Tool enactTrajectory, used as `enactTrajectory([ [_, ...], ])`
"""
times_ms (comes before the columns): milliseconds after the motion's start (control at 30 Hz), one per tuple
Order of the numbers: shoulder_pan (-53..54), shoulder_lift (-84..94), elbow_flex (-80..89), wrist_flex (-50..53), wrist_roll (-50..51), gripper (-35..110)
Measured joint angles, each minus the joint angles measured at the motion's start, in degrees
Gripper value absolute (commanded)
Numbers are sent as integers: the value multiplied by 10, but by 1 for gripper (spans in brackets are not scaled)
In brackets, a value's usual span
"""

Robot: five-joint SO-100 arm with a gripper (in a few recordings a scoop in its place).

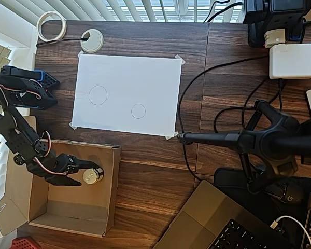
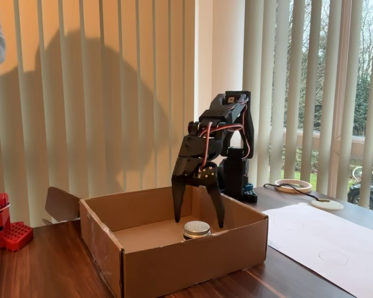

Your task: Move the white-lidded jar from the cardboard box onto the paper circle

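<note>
The silver-lidded jar needs to stand upright on the paper circle. My gripper will next grab the jar by its round body below the lid (image 1: 99, 172).
The silver-lidded jar (image 1: 93, 175) (image 2: 196, 230) stands upright on the floor of the cardboard box (image 1: 115, 187) (image 2: 174, 264), near its right wall in the overhead view. My black gripper (image 1: 87, 174) (image 2: 199, 221) reaches down into the box, open, with one finger on each side of the jar and its tips at about lid height. Whether the fingers touch the jar I cannot tell. The paper circle (image 1: 138, 111) (image 2: 333, 255) is drawn on a white taped-down sheet (image 1: 127, 78) (image 2: 317, 239) and is bare.
A larger drawn circle (image 1: 97, 95) lies left of the small one. A white grommet (image 1: 92, 40) and a tape roll (image 1: 52, 26) sit beyond the sheet. A black camera stand (image 1: 259, 140), cables, a charger (image 1: 293, 60) and a laptop (image 1: 207, 223) crowd the right side.
</note>
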Motion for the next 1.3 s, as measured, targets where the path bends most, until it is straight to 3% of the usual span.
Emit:
enactTrajectory([
  [1300, 0, -85, -59, 13, -17, 35],
])
